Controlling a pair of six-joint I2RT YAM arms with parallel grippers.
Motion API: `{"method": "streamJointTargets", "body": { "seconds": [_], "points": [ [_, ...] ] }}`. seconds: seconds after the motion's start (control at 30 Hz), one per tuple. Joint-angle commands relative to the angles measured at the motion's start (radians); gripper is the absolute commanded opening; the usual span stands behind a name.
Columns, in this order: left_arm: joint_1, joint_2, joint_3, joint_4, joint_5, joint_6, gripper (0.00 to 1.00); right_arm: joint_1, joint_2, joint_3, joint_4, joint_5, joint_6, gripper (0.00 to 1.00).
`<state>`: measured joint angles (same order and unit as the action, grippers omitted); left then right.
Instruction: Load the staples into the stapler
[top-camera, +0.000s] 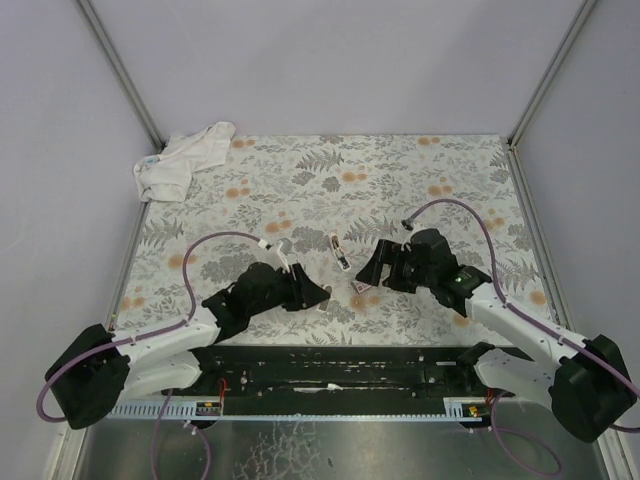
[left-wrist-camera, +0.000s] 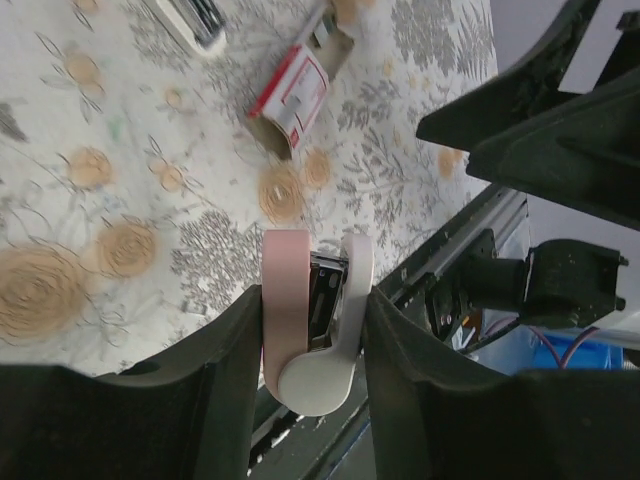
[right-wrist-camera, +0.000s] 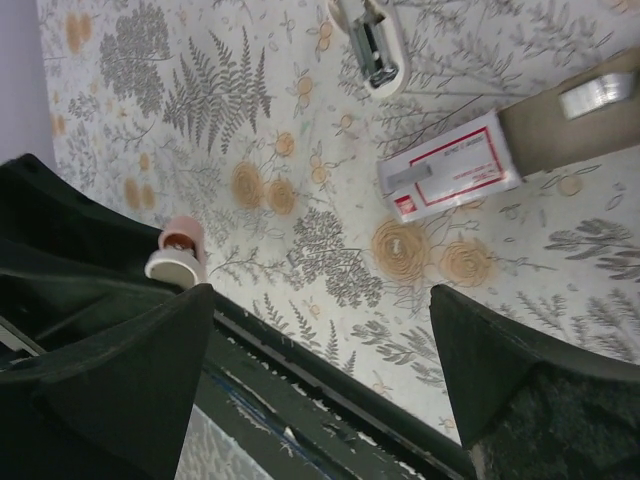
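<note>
My left gripper keeps hold of the stapler for now: the stapler hangs above the tablecloth, so if I opened now, it would come down onto the tablecloth. I should lower the stapler about 7 cm and move it about 3 cm back toward my base first, then let go of it.
My left gripper (left-wrist-camera: 315, 312) is shut on the stapler (left-wrist-camera: 312, 345), a small pink and cream one with a dark metal channel between its two bars, held just above the table's near edge. The staples box (left-wrist-camera: 292, 95), red and white, lies flat on the cloth beyond it, and its pale inner tray (right-wrist-camera: 565, 115) is slid out with a strip of staples (right-wrist-camera: 597, 92) in it. My right gripper (right-wrist-camera: 320, 295) hangs open over the cloth, short of the box (right-wrist-camera: 452, 167), with nothing between its fingers. From above, the box (top-camera: 361, 291) lies between both grippers.
A white piece with a dark metal channel (right-wrist-camera: 376, 45) lies on the floral cloth beyond the box. A crumpled white rag (top-camera: 183, 160) sits at the far left corner. The black base rail (top-camera: 340, 368) runs along the near edge.
</note>
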<state>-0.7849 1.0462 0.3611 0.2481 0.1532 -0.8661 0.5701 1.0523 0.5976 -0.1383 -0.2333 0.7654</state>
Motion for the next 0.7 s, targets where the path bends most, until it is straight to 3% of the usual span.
{"method": "streamJointTargets", "body": {
  "seconds": [0.0, 0.43, 0.53, 0.67],
  "points": [
    [-0.104, -0.005, -0.054, 0.201, -0.130, -0.069, 0.05, 0.045, 0.000, -0.033, 0.102, -0.049, 0.126, 0.94],
    [-0.328, 0.244, 0.110, -0.080, -0.427, -0.031, 0.09, 0.108, 0.133, -0.066, 0.205, -0.047, 0.223, 0.87],
    [-0.351, 0.289, 0.146, -0.122, -0.445, -0.023, 0.16, 0.114, 0.157, -0.076, 0.236, -0.045, 0.229, 0.85],
    [-0.353, 0.340, 0.160, -0.127, -0.417, -0.037, 0.34, 0.119, 0.205, -0.093, 0.280, -0.056, 0.236, 0.81]
  ]
}}
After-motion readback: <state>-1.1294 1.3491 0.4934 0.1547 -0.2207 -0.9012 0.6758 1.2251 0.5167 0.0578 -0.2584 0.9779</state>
